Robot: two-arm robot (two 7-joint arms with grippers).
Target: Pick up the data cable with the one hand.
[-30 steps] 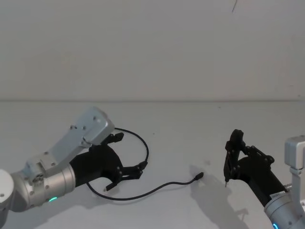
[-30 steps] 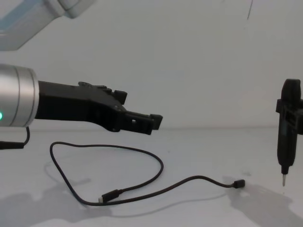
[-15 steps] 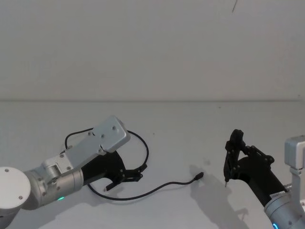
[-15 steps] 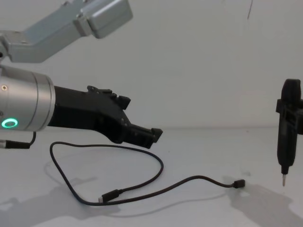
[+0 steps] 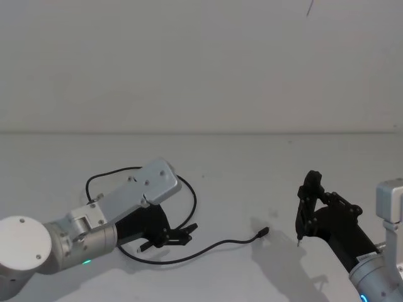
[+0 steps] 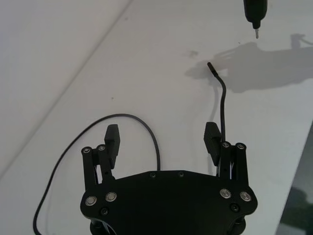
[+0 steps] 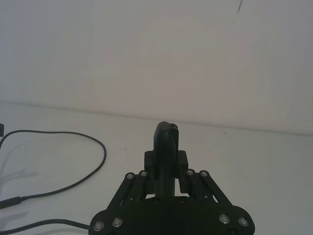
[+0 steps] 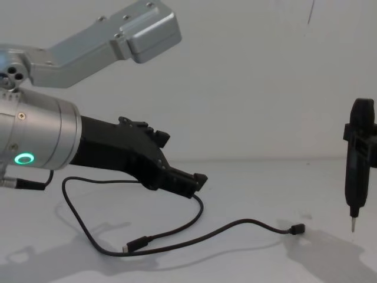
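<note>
The data cable has the arched part behind its small plug (image 8: 240, 221) standing up while the cable's loop (image 8: 72, 212) lies flat, so my left gripper should grab it there next.
The data cable (image 5: 221, 243) lies on the white table as a thin black cord, one end curled into a loop and the other running out to a small plug (image 8: 297, 229). My left gripper (image 5: 172, 236), the bulky black hand with a green ring on its silver wrist, hangs low over the loop, tilted down. In the left wrist view it (image 6: 162, 134) is open. The cable (image 6: 222, 100) passes under the gap and beside one finger, with nothing gripped. My right gripper (image 5: 313, 211) hangs at the right, shut on a slim black stick tool (image 8: 356, 159) with a metal tip.
The table (image 5: 252, 170) meets a plain white wall at the back. Its side edge (image 6: 296, 191) shows in the left wrist view. The stick tool's tip (image 5: 298, 241) hovers just above the table, a short way right of the cable's plug.
My left gripper has dropped lower, moved nearer and tipped down towards the cable loop. The cable and the right arm have stayed still.
</note>
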